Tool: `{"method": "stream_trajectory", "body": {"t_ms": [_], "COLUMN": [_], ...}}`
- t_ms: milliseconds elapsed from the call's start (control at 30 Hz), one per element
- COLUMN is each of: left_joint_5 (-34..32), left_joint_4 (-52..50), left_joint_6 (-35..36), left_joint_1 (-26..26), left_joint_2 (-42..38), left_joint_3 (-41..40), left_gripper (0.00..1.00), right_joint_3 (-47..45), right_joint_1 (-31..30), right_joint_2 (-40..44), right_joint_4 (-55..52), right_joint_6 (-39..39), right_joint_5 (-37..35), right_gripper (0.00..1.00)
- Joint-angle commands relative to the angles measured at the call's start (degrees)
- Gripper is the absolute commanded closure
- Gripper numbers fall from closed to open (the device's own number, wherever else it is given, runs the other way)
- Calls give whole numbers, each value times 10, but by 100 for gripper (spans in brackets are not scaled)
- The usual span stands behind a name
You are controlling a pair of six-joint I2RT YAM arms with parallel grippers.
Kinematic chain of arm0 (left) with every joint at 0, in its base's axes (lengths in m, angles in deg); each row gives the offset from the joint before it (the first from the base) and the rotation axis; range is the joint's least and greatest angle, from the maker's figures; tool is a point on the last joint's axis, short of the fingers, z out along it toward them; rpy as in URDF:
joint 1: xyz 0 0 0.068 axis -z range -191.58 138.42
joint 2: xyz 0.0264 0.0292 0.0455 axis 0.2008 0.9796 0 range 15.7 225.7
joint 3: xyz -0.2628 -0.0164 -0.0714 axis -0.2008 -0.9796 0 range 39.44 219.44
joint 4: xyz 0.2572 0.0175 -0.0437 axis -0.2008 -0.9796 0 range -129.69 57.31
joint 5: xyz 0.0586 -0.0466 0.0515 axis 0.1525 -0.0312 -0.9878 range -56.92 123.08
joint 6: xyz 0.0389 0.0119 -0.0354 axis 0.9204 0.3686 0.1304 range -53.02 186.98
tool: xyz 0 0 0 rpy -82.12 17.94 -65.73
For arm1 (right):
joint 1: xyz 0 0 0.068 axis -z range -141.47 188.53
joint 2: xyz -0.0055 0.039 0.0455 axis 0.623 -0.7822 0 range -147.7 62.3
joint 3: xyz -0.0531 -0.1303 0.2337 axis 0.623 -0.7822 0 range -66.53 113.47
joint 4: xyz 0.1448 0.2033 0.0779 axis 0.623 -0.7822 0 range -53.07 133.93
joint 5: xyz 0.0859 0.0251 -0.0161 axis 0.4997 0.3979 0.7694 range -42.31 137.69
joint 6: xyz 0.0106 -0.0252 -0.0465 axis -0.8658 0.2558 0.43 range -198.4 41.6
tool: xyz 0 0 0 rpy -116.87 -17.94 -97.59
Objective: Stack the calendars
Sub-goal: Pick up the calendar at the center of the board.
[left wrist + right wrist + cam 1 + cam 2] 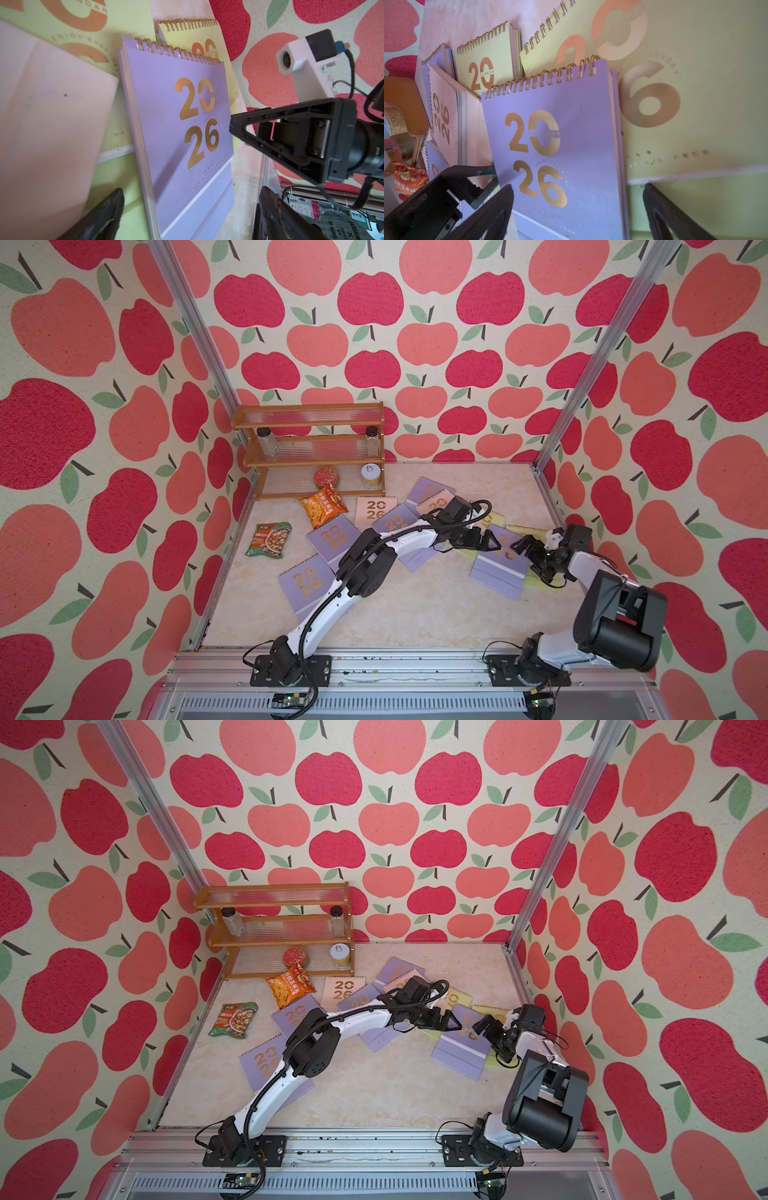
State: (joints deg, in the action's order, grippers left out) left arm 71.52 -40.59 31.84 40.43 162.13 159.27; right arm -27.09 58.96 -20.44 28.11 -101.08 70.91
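My left gripper reaches the lilac calendar and grabs its side edge nearest that gripper next, since the opposite edge stays free for my right gripper.
Several calendars lie scattered and overlapping on the table. A lilac calendar [500, 568] [463, 1048] rests on a yellow-green one [540, 581] at the right. My left gripper [488, 541] [451, 1022] hovers open at its left side, and the wrist view shows the jaws [191, 192] straddling its left edge. Facing it from the right, my right gripper [523, 545] [484, 1028] is open over the same cover [554, 145], jaws wide [577, 187], holding nothing. More lilac calendars [309, 583] [332, 537] lie left, a pink one [376, 510] behind.
An orange snack packet [324, 506] and a green one [269, 540] lie at the back left. Behind them stands a wooden rack [311, 448] holding jars and a tin. Apple-patterned walls and aluminium posts close in the table [415, 614].
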Motion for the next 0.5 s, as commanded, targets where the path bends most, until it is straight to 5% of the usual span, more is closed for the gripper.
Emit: {"method": "stream_trajectory", "body": {"t_ms": [0,467], "left_joint_5": [12,49], "left_joint_4": [-3,56], "left_joint_6": [-16,-38], "left_joint_1": [8,8], "left_joint_2": [25,12], "left_joint_3": [15,-5], "left_gripper": [1,1], "right_joint_3": [-20,-30], "right_joint_1": [-2,-27], "right_joint_2": [-4,7], "right_joint_4": [5,18], "right_joint_6": [-12,-26], "right_joint_5": [39,63], "right_gripper": [1,2]}}
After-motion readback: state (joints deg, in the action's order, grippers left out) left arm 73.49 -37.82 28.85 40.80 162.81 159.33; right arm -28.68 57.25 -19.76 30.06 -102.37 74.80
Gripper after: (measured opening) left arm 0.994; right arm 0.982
